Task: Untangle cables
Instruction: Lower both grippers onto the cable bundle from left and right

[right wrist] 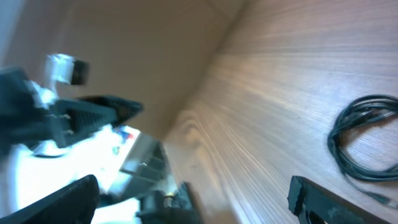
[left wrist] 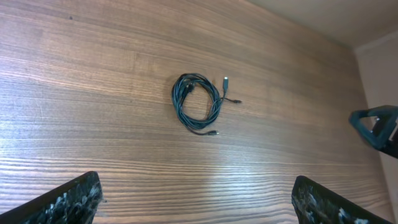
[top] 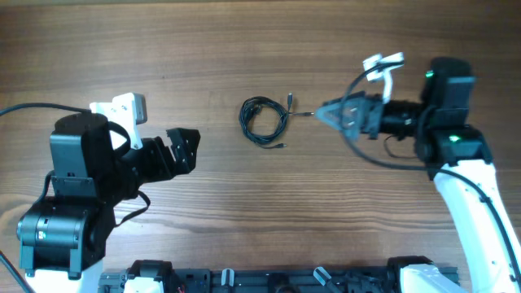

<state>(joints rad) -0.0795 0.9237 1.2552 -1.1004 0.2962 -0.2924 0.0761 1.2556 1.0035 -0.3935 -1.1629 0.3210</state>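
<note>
I will next grab the cables behind the plug on the coil (top: 252, 107) (left wrist: 186, 84) with my left gripper. That leaves loops free for my right gripper to untangle.
The cables (top: 259, 103) lie as a small dark coil at the middle of the wooden table, with thin plug ends sticking out to the right. They also show in the left wrist view (left wrist: 186, 81) and at the right edge of the right wrist view (right wrist: 357, 106). My left gripper (top: 186, 149) is open and empty, well to the left of the coil; its fingers frame the left wrist view (left wrist: 196, 205). My right gripper (top: 326, 112) is open and empty, turned on its side, its tip just right of a plug end (top: 308, 114); its fingers show in the right wrist view (right wrist: 193, 202).
The wooden table (top: 260, 212) runs across the whole view. A black rail (top: 277, 281) lies along the front edge. The right gripper's tip shows at the right edge of the left wrist view (left wrist: 376, 127). The left arm appears blurred in the right wrist view (right wrist: 68, 115).
</note>
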